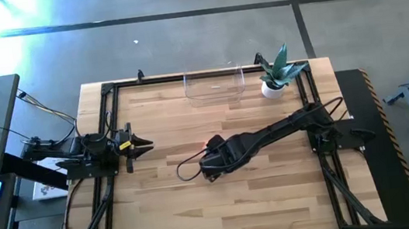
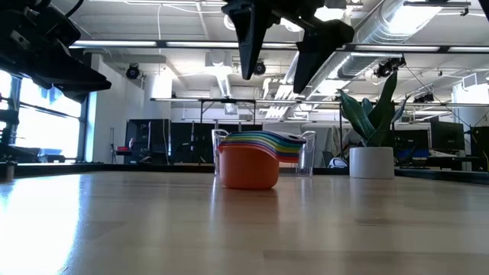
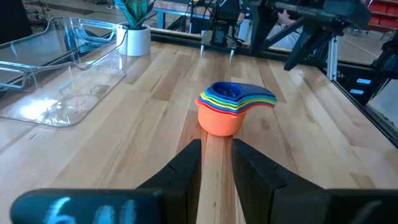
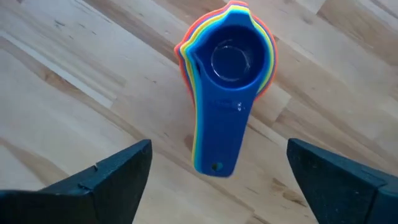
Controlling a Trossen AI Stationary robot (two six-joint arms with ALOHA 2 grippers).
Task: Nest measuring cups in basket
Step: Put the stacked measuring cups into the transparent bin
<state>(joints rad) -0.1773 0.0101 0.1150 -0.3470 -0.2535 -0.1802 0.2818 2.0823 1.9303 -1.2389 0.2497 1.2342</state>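
Observation:
My right gripper reaches the stack (image 2: 256,160) next and takes hold of its layered handles to put the nested measuring cups in the clear basket.
The measuring cups (image 3: 225,109) stand nested in one stack on the table's middle, orange outermost with its base on the wood and blue (image 4: 229,87) innermost, with their flat handles fanned one over another. My right gripper (image 4: 219,146) hangs open above the stack (image 2: 256,160), one finger on either side, touching nothing; in the high view it covers all but an orange sliver of the cups (image 1: 211,140). My left gripper (image 3: 216,155) waits nearly closed near the table's left edge (image 1: 145,143), pointing at the stack. The clear basket (image 1: 214,86) sits at the far edge.
A white plant pot (image 1: 273,86) with a green plant stands just right of the basket (image 3: 56,81) at the far edge. The right arm (image 1: 284,126) stretches across the table's right half. Bare wood (image 1: 200,209) lies toward the near edge.

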